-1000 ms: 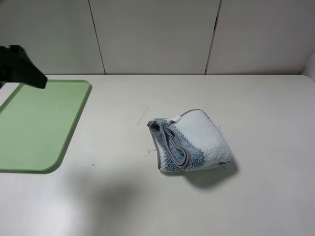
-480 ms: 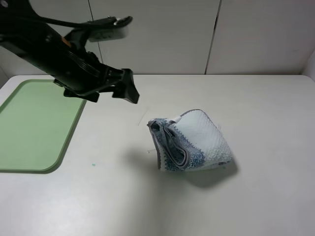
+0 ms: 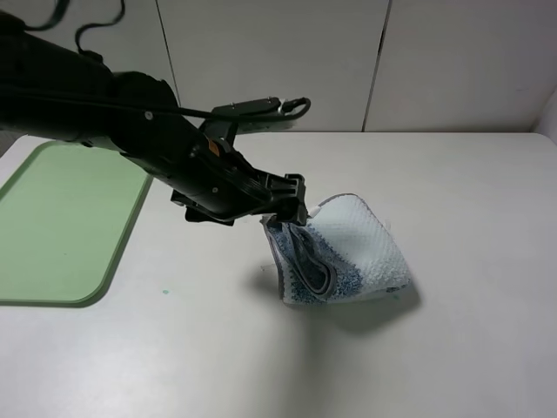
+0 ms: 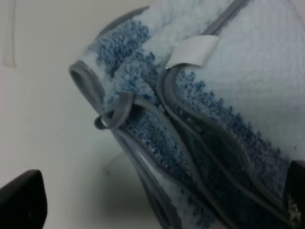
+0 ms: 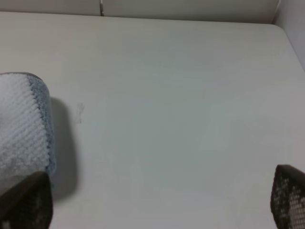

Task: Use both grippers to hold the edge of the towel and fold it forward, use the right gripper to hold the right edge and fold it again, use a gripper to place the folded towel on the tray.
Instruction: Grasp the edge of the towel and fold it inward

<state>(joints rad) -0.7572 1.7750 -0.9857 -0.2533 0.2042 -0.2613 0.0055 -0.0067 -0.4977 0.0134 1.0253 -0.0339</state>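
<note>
My left gripper needs to grab the towel [image 3: 348,251] next by its grey hemmed folds, because they stand up in a heap while the white part of the towel lies flat.
The towel [image 3: 348,251] lies folded and bunched right of the table's middle, white and blue-grey with grey hems [image 4: 167,95] stacked along its left side. Its corner loop [image 4: 113,113] and a white label [image 4: 193,50] show in the left wrist view. My left gripper [image 3: 292,205] is open just above the towel's upper left corner; in its own view the gripper [image 4: 157,202] straddles the hemmed folds without touching. My right gripper [image 5: 157,200] is open over bare table, with the towel's right end [image 5: 21,124] beside it. The light green tray [image 3: 61,218] lies at the far left.
The black left arm [image 3: 130,122] reaches across from the upper left, over the tray's far right corner. A white panelled wall [image 3: 365,61] stands behind the table's far edge. The right arm does not show in the exterior view.
My left arm has swept in from the far left over the tray and come down to the towel's upper left corner. The towel has not moved.
</note>
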